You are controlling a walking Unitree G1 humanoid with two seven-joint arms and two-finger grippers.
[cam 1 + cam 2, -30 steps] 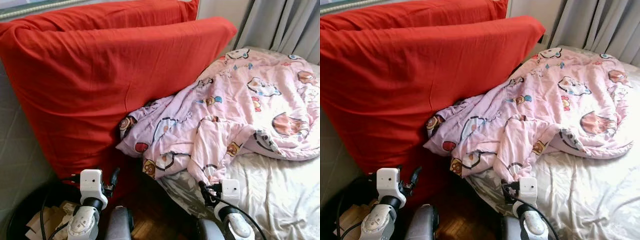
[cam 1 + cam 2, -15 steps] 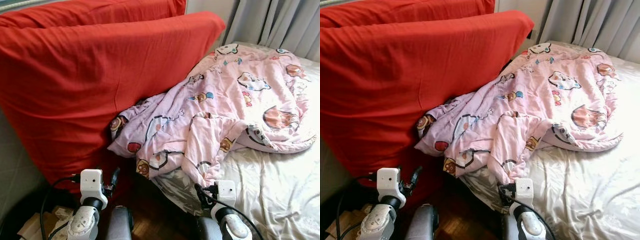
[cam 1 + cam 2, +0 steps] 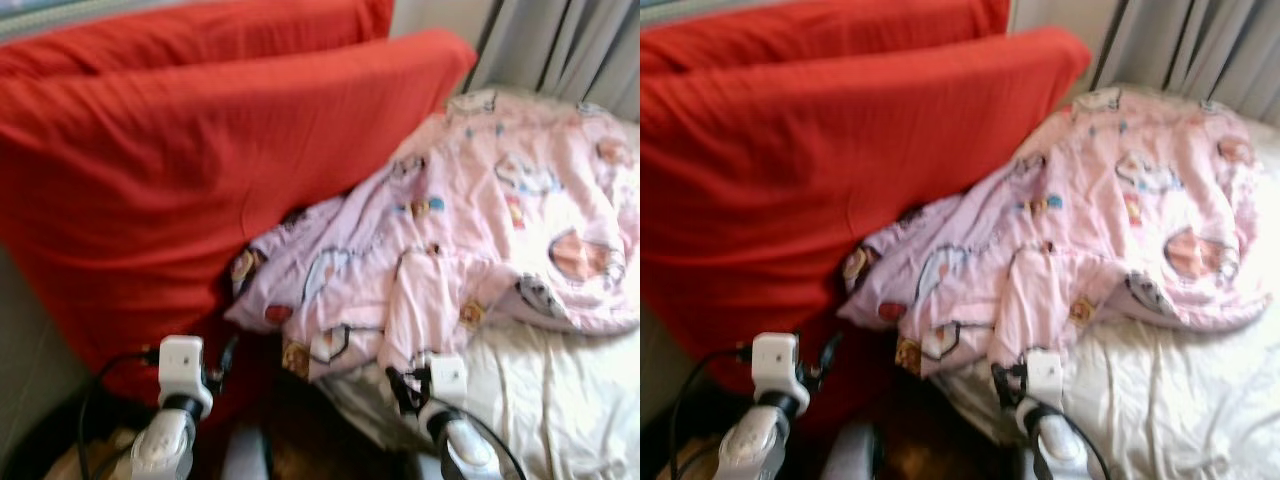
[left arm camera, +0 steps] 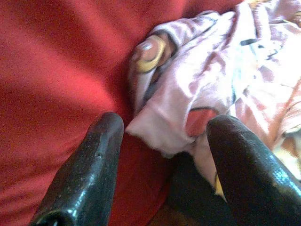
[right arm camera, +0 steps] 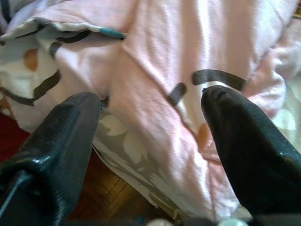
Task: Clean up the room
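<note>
The pink quilt should be grabbed next by its hanging corner (image 3: 405, 345) with my right gripper. This grab will serve to tidy the bedding (image 3: 500, 220) for the room cleanup.
A rumpled pink quilt (image 3: 480, 240) with cartoon prints lies bunched across the bed, its near corner (image 4: 174, 127) hanging toward the floor. A big folded red mattress leans upright at the bed's left side, touching the quilt. My left gripper (image 4: 162, 129) is open, low at the left, its fingers pointing at the quilt corner and the red mattress (image 4: 51, 75). Further right, the right gripper (image 5: 150, 101) is also open, just short of the quilt's hanging edge (image 5: 160, 70). Both wrists, left (image 3: 180, 365) and right (image 3: 445, 380), show at the bottom of the eye views.
A white-grey sheet (image 3: 560, 400) covers the mattress at the right. Grey curtains (image 3: 560, 45) hang behind the bed. Dark wooden floor (image 5: 108, 193) shows below the quilt edge. A dark bin (image 3: 60, 450) with paper in it sits at the lower left.
The whole view has shifted and blurred, so the camera is moving. Both grippers stay low and open, and the quilt and folded mattress lie as before.
</note>
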